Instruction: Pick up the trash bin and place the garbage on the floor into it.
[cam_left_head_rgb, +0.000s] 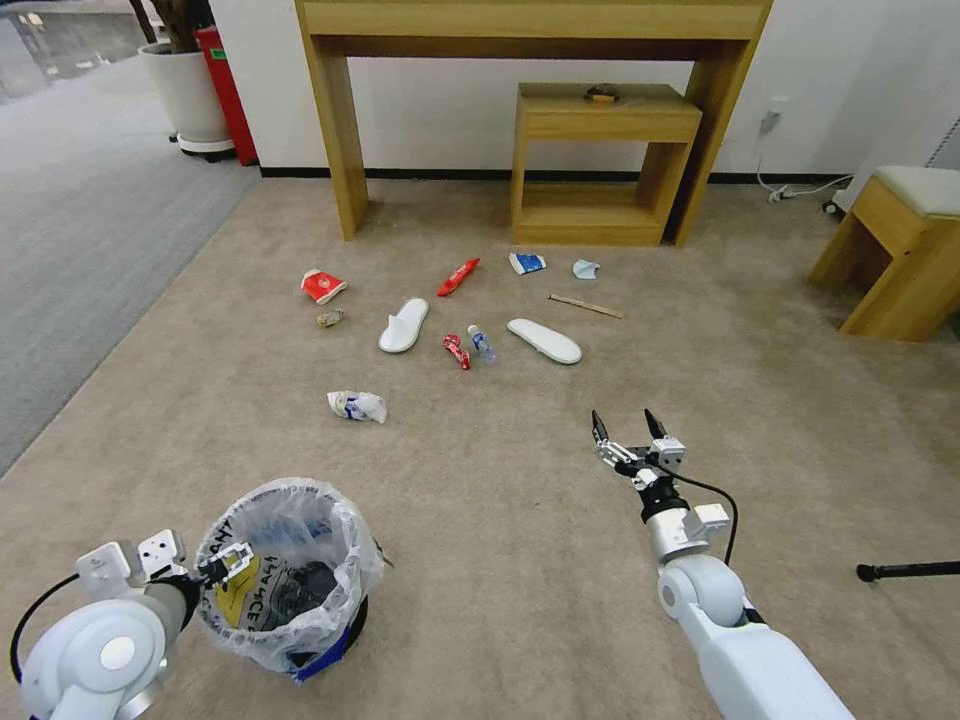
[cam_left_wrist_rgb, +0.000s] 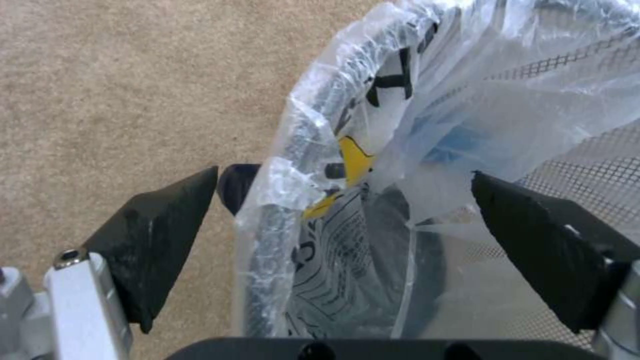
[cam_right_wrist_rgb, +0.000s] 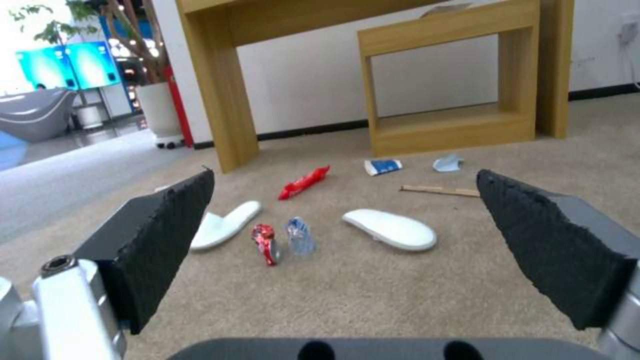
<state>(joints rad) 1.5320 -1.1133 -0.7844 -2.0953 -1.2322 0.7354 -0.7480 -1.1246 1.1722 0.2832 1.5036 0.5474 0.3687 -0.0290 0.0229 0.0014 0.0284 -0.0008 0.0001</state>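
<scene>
Next, my left gripper grabs the trash bin by its thin bag-wrapped rim, since the trash bin's round opening (cam_left_head_rgb: 292, 558) spans far wider than my open fingers.
The trash bin (cam_left_head_rgb: 285, 575) (cam_left_wrist_rgb: 373, 235), black mesh with a clear bag liner, stands on the beige floor (cam_left_head_rgb: 520, 560) at near left. My left gripper (cam_left_head_rgb: 225, 562) (cam_left_wrist_rgb: 345, 172) is open and straddles the bin's near rim, one finger outside and one inside. My right gripper (cam_left_head_rgb: 628, 425) (cam_right_wrist_rgb: 345, 172) hangs open over bare carpet, short of the garbage. Ahead lie two white slippers (cam_left_head_rgb: 403, 325) (cam_left_head_rgb: 544, 340), red wrappers (cam_left_head_rgb: 323, 286) (cam_left_head_rgb: 458, 277) (cam_left_head_rgb: 456, 350), a tiny bottle (cam_left_head_rgb: 481, 343), a blue-white packet (cam_left_head_rgb: 527, 263), a pale blue mask (cam_left_head_rgb: 585, 268), a wooden stick (cam_left_head_rgb: 585, 306) and a white paper wad (cam_left_head_rgb: 357, 406).
A wooden console table (cam_left_head_rgb: 335, 120) and a low wooden shelf (cam_left_head_rgb: 600, 165) stand against the far wall. A wooden stool (cam_left_head_rgb: 900, 250) is at the right. A white plant pot (cam_left_head_rgb: 190, 95), a red box (cam_left_head_rgb: 225, 85) and grey carpet (cam_left_head_rgb: 80, 220) lie far left. A black rod (cam_left_head_rgb: 905, 570) lies near right.
</scene>
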